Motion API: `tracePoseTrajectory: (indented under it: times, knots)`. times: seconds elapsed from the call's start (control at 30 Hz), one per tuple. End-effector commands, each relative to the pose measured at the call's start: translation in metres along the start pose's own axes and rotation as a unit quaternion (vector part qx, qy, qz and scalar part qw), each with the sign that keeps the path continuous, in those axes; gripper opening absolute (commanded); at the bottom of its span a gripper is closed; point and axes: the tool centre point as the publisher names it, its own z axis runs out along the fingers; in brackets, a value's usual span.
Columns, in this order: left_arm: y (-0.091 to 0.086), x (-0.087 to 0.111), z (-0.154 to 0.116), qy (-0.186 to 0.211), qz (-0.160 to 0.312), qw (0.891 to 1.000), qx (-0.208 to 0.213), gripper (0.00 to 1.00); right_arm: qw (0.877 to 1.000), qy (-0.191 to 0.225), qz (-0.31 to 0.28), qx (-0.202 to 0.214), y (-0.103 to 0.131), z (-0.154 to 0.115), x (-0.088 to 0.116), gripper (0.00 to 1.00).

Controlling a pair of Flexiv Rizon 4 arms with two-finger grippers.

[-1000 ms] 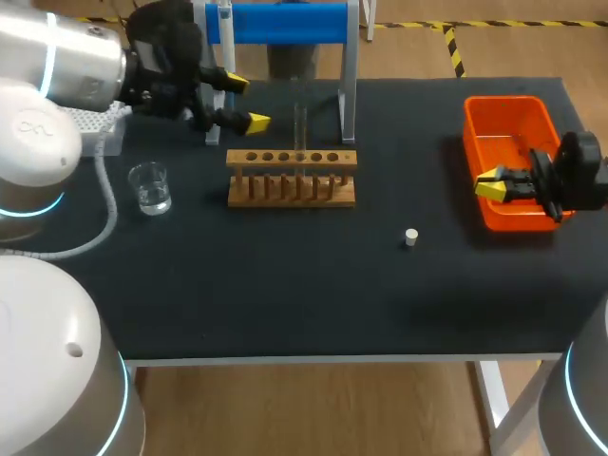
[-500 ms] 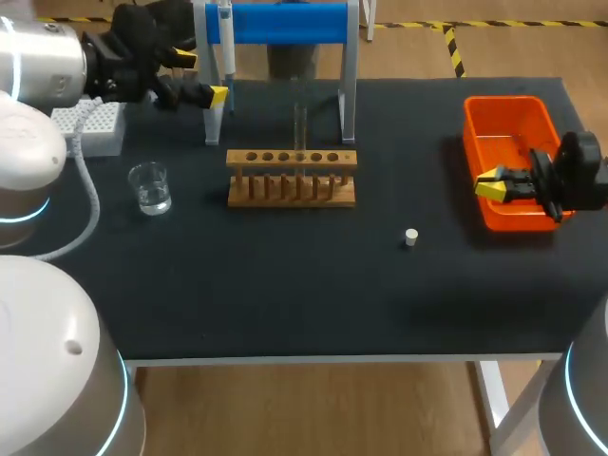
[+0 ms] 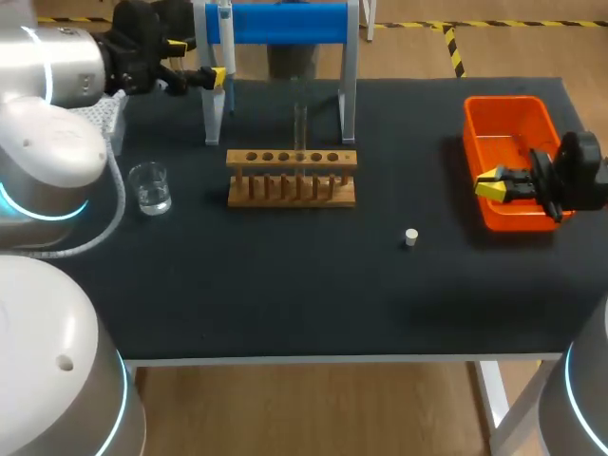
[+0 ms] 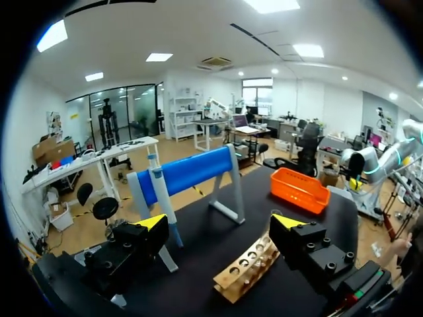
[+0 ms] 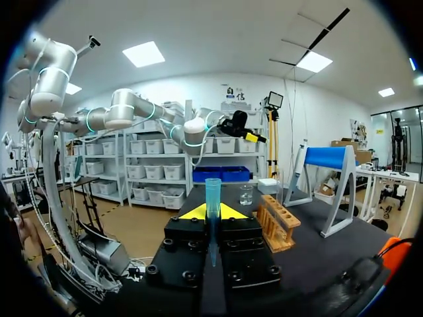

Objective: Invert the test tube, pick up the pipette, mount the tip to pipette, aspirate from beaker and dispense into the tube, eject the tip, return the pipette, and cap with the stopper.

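The pipette hangs upright with its thick end above a slim blue shaft (image 3: 229,93), so my left gripper should next grab it by its white body (image 3: 227,40).
The pipette (image 3: 225,36) hangs on the left post of the blue stand (image 3: 285,23). My left gripper (image 3: 198,60) is open just left of it, at the table's far left. In the left wrist view the pipette (image 4: 161,198) stands ahead of the open left gripper (image 4: 221,221), nearer one finger. A clear test tube (image 3: 300,128) stands upright in the wooden rack (image 3: 292,178). My right gripper (image 3: 494,183) hovers over the orange bin (image 3: 502,114), shut on a blue pipette tip (image 5: 213,193). The beaker (image 3: 150,187) holds water. A white stopper (image 3: 410,237) lies right of the rack.
A white tip box (image 3: 106,122) sits at the far left, partly hidden by my left arm. In the right wrist view the rack (image 5: 277,223), beaker (image 5: 246,194) and stand (image 5: 327,158) lie ahead, across bare black table.
My left gripper has moved back and to the left, from beside the rack to just beside the pipette on the stand. The right arm has kept still.
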Motion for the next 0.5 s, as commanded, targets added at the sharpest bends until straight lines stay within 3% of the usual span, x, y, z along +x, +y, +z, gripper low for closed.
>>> tracePoseTrajectory:
  times: [0.03,0.5]
  knots:
    - [-0.006,0.000,0.027,-0.043,-0.008,0.999,-0.009,1.00,1.000,0.000,0.000,0.001,0.000,0.000,0.000,0.00]
    - [-0.008,-0.024,0.050,-0.153,-0.054,0.987,-0.009,1.00,1.000,0.000,0.000,0.001,0.000,0.000,0.000,0.00]
